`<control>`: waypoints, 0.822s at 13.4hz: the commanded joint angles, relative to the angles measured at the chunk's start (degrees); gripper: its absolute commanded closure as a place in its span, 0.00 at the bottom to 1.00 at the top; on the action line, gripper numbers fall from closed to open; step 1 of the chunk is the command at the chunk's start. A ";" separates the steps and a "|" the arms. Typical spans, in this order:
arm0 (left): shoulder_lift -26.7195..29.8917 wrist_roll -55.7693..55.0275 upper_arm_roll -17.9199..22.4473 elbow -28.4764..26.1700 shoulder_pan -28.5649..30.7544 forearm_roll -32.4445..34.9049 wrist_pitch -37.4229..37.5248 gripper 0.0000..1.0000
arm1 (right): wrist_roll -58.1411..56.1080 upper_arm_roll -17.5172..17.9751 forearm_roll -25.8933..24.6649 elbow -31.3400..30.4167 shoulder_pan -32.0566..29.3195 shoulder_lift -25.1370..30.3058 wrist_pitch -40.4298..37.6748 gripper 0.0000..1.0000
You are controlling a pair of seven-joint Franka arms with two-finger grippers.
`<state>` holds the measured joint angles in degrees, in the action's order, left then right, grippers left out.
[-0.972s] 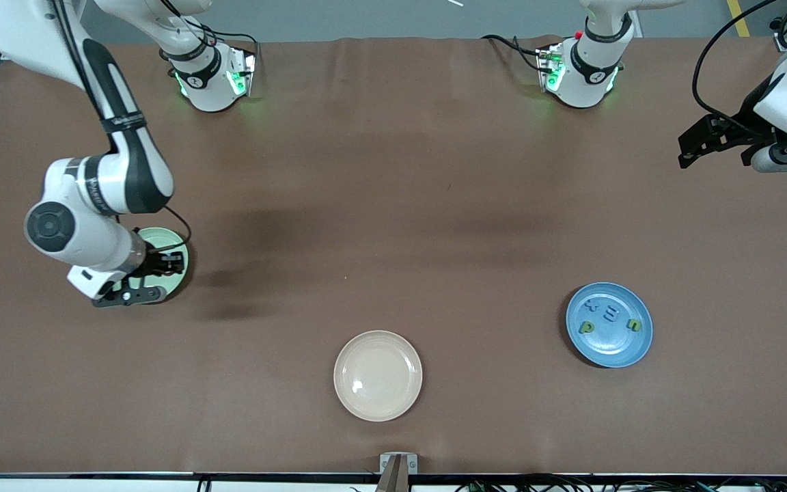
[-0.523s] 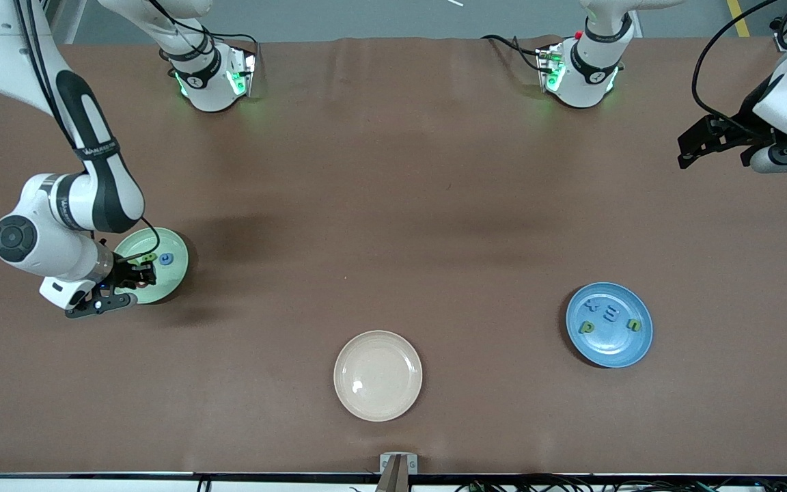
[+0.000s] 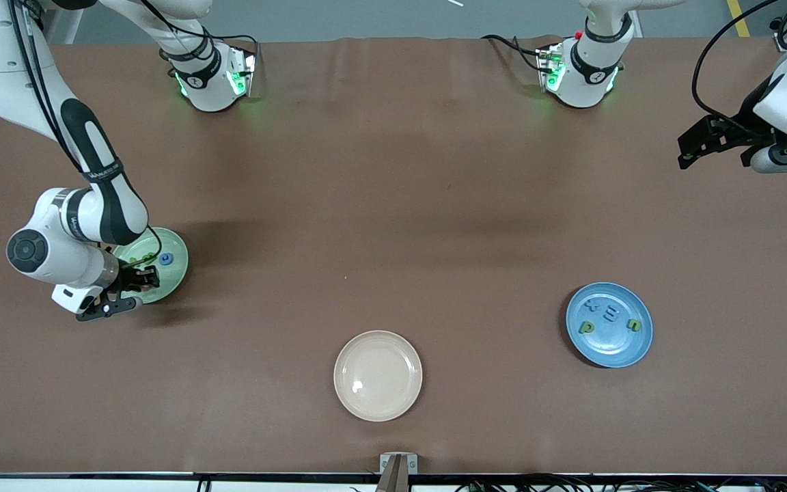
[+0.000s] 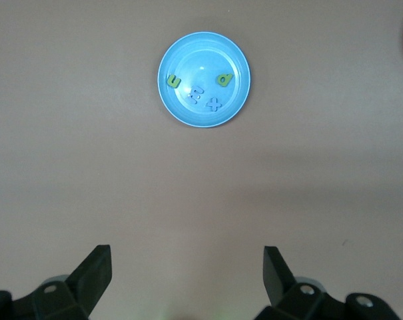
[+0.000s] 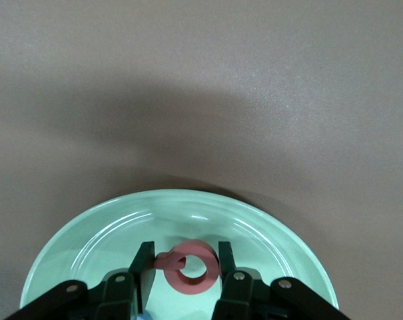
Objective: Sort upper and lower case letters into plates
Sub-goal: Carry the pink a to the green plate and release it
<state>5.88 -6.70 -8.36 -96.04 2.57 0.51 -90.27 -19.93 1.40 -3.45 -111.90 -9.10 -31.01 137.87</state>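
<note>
The pink ring-shaped letter [image 5: 193,268] is low inside the mint green plate's rim, so it is now time for my right gripper to open.
My right gripper [image 3: 142,279] is low over the mint green plate [image 3: 173,275], shut on a pink ring-shaped letter [image 5: 193,268] with a short tail. In the right wrist view the right gripper [image 5: 185,257] clamps the letter from both sides above the mint green plate [image 5: 114,223]. I cannot tell whether the letter touches the plate. A blue letter [image 3: 166,259] lies in that plate. The blue plate [image 3: 622,348] holds several letters, two green and two blue. My left gripper [image 3: 691,152] waits open and empty near the left arm's end of the table. The left wrist view shows the left gripper [image 4: 186,267] and the blue plate [image 4: 204,110].
A cream-white round plate [image 3: 378,375] with nothing in it sits near the front edge, between the two coloured plates. Both arm bases stand along the edge farthest from the camera. Brown table surface stretches between the plates.
My right gripper has shifted across the mint green plate toward the right arm's end of the table, uncovering the blue letter. The left arm has not moved.
</note>
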 commanded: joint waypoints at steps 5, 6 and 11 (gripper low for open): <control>0.36 0.63 0.10 -0.11 -0.11 -0.68 -1.13 0.00 | 0.32 1.58 0.80 -0.08 -1.01 4.18 -5.56 0.00; 0.36 0.63 0.10 -0.11 -0.11 -0.68 -1.13 0.00 | 1.46 1.67 0.98 -0.16 -0.57 7.16 -9.08 0.00; 0.36 0.63 0.10 -0.02 -0.02 -0.68 -1.13 0.00 | 19.29 2.29 3.43 -2.01 6.27 23.86 -26.84 0.00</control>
<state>5.88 -6.70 -8.35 -96.07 2.57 0.50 -90.96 -5.30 3.72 -2.10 -109.92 -5.27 -14.59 114.20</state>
